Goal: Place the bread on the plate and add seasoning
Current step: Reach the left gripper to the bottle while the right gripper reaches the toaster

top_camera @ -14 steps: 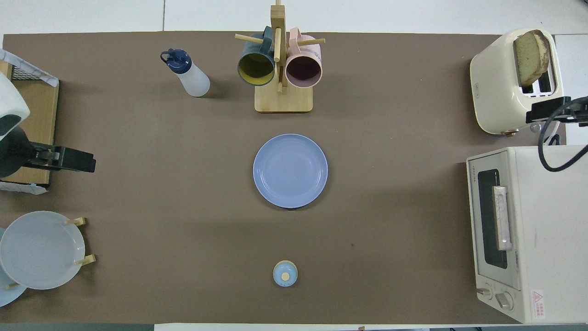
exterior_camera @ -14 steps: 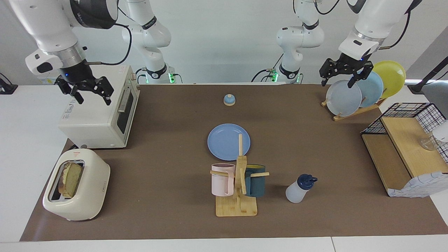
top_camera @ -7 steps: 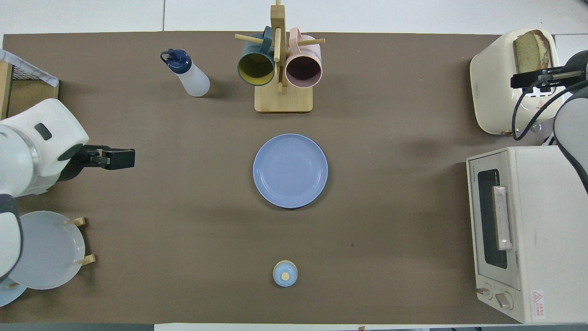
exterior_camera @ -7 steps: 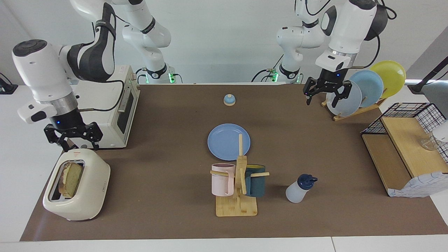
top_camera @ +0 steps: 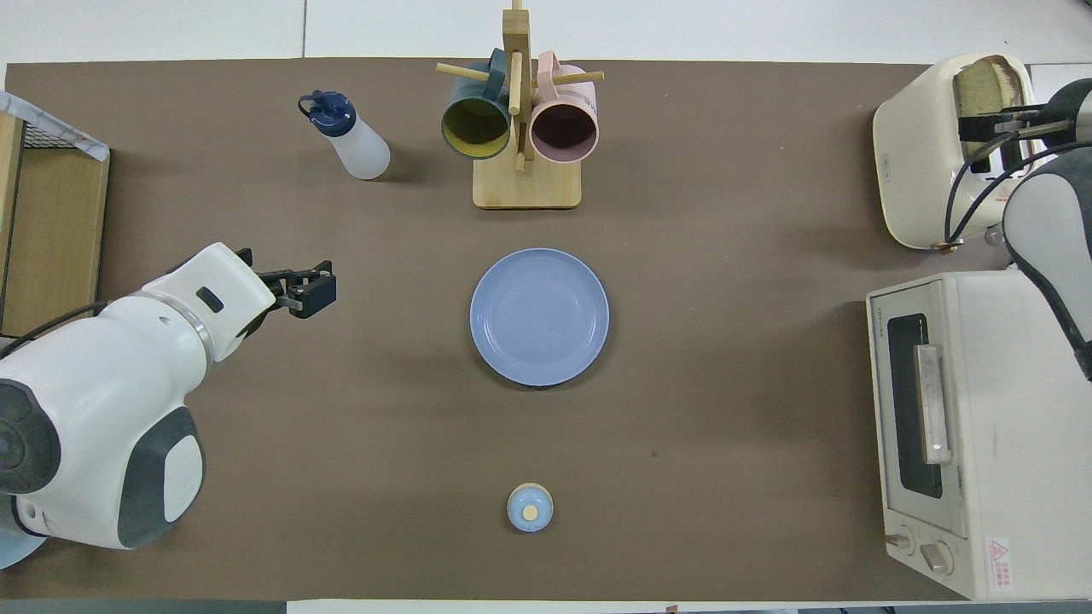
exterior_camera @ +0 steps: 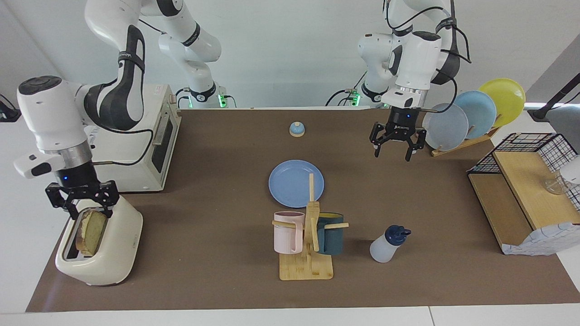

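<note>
My right gripper next picks up the bread by its exposed top edge [top_camera: 1011,90] for the plate. The toaster's sides close around the bread's lower part.
The bread [exterior_camera: 90,232] [top_camera: 978,85] stands upright in a slot of the cream toaster [exterior_camera: 115,253] [top_camera: 921,162] at the right arm's end of the table. My right gripper [exterior_camera: 90,213] [top_camera: 994,141] hangs just over the slice, open, a finger on either side of its top edge. The blue plate [exterior_camera: 292,183] [top_camera: 539,317] lies flat at the table's middle with nothing on it. The seasoning [exterior_camera: 387,244] [top_camera: 354,141] stands farther from the robots than the plate, toward the left arm's end. My left gripper [exterior_camera: 392,156] [top_camera: 320,290] hovers open over bare table beside the plate.
A white toaster oven [exterior_camera: 131,149] sits beside the toaster, nearer the robots. A wooden mug rack [exterior_camera: 308,240] with two mugs stands beside the bottle. A small bell [exterior_camera: 297,129], a rack of upright plates [exterior_camera: 471,115] and a wire shelf [exterior_camera: 525,181] are also there.
My right gripper came down from over the toaster oven to the bread's top edge. My left gripper moved from the plate rack out and down toward the middle of the table.
</note>
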Controlling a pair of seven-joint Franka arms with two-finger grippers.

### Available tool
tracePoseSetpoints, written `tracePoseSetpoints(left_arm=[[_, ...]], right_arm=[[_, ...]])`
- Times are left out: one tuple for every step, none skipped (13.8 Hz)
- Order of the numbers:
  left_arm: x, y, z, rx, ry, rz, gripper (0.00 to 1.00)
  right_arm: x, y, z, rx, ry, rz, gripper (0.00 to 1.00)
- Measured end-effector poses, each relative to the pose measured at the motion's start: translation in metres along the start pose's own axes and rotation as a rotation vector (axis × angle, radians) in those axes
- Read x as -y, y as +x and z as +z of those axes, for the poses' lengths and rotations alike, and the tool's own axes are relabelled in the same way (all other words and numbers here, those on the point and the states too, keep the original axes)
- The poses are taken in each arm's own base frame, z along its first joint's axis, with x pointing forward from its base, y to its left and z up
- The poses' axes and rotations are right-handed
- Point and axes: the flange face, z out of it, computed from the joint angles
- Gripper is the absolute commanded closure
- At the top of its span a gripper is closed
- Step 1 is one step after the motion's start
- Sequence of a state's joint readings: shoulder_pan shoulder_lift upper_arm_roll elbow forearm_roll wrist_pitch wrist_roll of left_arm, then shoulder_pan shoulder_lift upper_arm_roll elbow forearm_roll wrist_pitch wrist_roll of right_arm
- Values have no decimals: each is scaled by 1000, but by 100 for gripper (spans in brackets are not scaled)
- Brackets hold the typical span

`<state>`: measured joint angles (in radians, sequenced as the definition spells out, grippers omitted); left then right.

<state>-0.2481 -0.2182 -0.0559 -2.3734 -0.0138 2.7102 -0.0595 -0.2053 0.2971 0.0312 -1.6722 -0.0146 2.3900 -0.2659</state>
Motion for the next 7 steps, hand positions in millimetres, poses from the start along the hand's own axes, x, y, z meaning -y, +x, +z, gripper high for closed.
tracePoseSetpoints(left_arm=[[0,1,9,-26,-2,-1,0],[0,1,20,-53,-5,-2,0],[1,1,33,-80,-8,-3,0],[1,-1,49,-104,-11,-4,0],[1,-4,65,-127,-14,-6,0],[2,-8,82,-157,-17,-8,0],[3,-13,97,-178,-19,-10,0]], right_arm=[[0,1,-1,-2,-1,0,61],[0,1,-1,-3,-1,0,75],[0,1,-1,0,0,-1,89],[0,0,-2,12,1,-3,100],[0,0,-4,32,4,-12,100],[0,-1,-5,53,11,-39,100],[1,-1,-5,67,16,-64,100]])
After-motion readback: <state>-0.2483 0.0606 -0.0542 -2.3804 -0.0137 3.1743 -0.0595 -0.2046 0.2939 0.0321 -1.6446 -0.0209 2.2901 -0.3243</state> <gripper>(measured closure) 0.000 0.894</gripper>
